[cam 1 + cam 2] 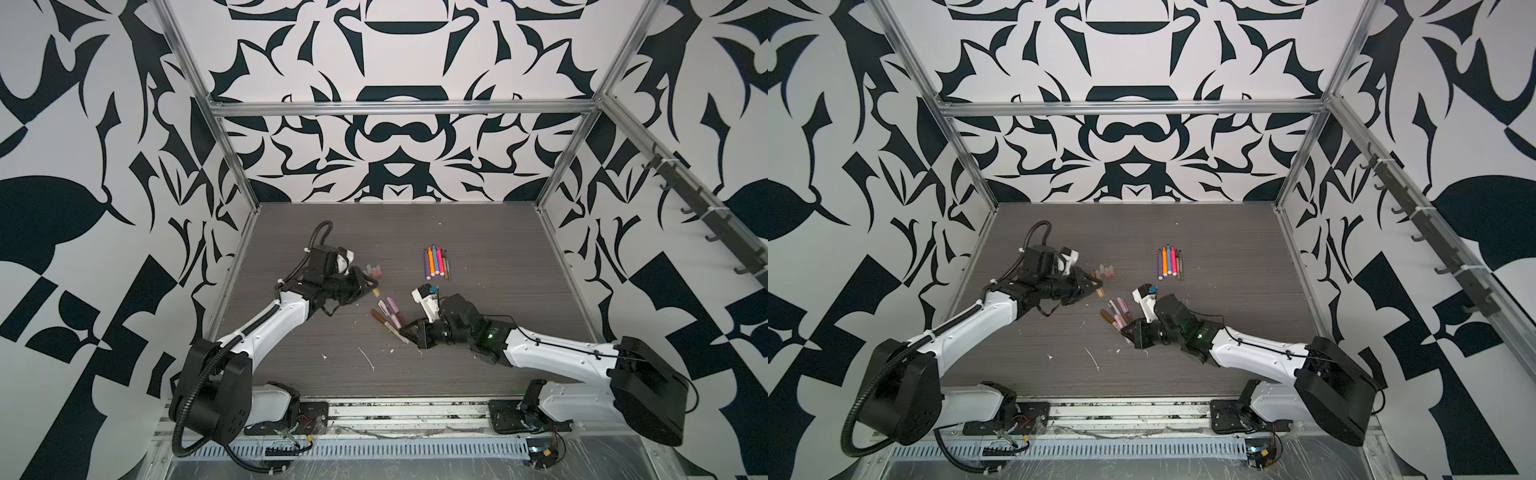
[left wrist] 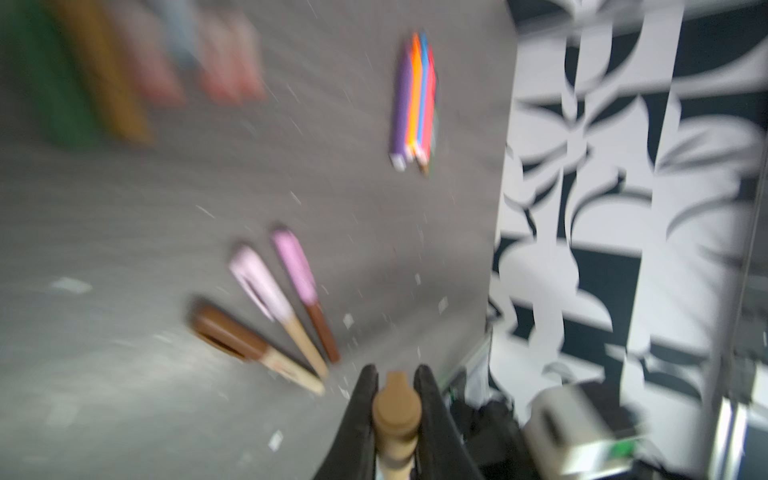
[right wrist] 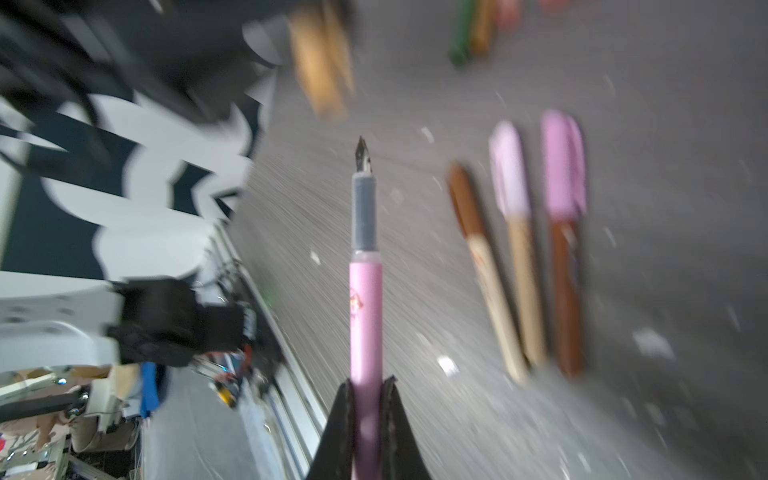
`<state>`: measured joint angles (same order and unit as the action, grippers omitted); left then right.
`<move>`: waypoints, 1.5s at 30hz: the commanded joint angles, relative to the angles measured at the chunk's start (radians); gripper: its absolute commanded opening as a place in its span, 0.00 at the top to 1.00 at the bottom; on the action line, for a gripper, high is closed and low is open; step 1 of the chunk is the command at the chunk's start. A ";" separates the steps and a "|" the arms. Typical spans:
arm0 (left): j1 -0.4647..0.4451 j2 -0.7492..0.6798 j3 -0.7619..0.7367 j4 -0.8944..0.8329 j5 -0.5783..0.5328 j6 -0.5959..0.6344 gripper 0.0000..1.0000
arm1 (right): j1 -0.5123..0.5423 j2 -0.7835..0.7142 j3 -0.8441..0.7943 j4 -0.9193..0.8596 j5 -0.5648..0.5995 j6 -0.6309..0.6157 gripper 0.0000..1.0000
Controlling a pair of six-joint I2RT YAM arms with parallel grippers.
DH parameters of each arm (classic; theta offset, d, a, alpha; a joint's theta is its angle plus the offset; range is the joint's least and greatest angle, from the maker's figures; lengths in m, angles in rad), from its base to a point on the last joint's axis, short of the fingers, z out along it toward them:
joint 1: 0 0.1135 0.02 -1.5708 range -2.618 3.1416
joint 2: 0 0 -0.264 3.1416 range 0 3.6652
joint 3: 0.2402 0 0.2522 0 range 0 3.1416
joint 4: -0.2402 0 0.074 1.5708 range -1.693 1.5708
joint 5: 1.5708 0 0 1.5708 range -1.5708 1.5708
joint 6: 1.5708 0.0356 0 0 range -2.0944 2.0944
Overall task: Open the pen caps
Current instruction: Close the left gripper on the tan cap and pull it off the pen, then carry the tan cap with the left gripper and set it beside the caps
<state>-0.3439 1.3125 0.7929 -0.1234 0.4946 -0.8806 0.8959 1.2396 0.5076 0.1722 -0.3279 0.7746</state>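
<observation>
The tan pen cap [image 2: 397,412] in my fingers is far from the green cap [image 2: 60,96], so it should go down next to the green cap before my left gripper lets go of it.
My left gripper [image 2: 397,374] is shut on a tan pen cap [image 2: 397,409], which sticks out between the black fingers. In both top views this gripper [image 1: 372,286] hovers beside a short row of loose pen caps [image 1: 371,270], pinkish ones the easiest to make out. My right gripper [image 3: 368,384] is shut on a pink pen [image 3: 365,291]. That pen is uncapped, its grey grip section and dark nib bare, and the nib points toward the tan cap. Three capped pens [image 1: 386,313] lie fanned on the table just beyond my right gripper [image 1: 407,331].
A tidy row of uncapped pens [image 1: 436,262], purple, orange, blue and red among them, lies toward the back right of the dark table [image 1: 498,291]. White flecks of debris [image 1: 368,359] are scattered near the front. Patterned walls and metal rails close in the table.
</observation>
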 commanded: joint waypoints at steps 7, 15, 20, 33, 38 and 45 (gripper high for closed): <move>0.035 -0.030 -0.001 -0.016 -0.069 0.062 1.00 | -0.005 -0.045 -0.008 -0.157 0.029 0.030 1.00; 0.073 -0.030 -0.057 -0.029 -0.079 0.105 0.98 | -0.006 -0.060 0.020 -0.221 0.062 0.003 1.00; 0.089 -0.017 -0.056 -0.083 -0.133 0.163 0.97 | -0.006 -0.065 0.017 -0.221 0.078 0.004 1.00; 0.090 0.129 0.000 -0.154 -0.260 0.258 0.95 | -0.005 -0.073 0.021 -0.254 0.111 -0.024 1.00; 0.090 0.208 0.033 -0.135 -0.243 0.267 0.92 | -0.008 -0.044 0.047 -0.268 0.120 -0.041 1.00; 0.091 0.324 0.111 -0.128 -0.229 0.284 0.90 | -0.011 -0.040 0.067 -0.291 0.134 -0.056 1.00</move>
<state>-0.2573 1.6009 0.8585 -0.2504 0.2550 -0.6216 0.8906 1.2053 0.5388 -0.1047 -0.2192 0.7452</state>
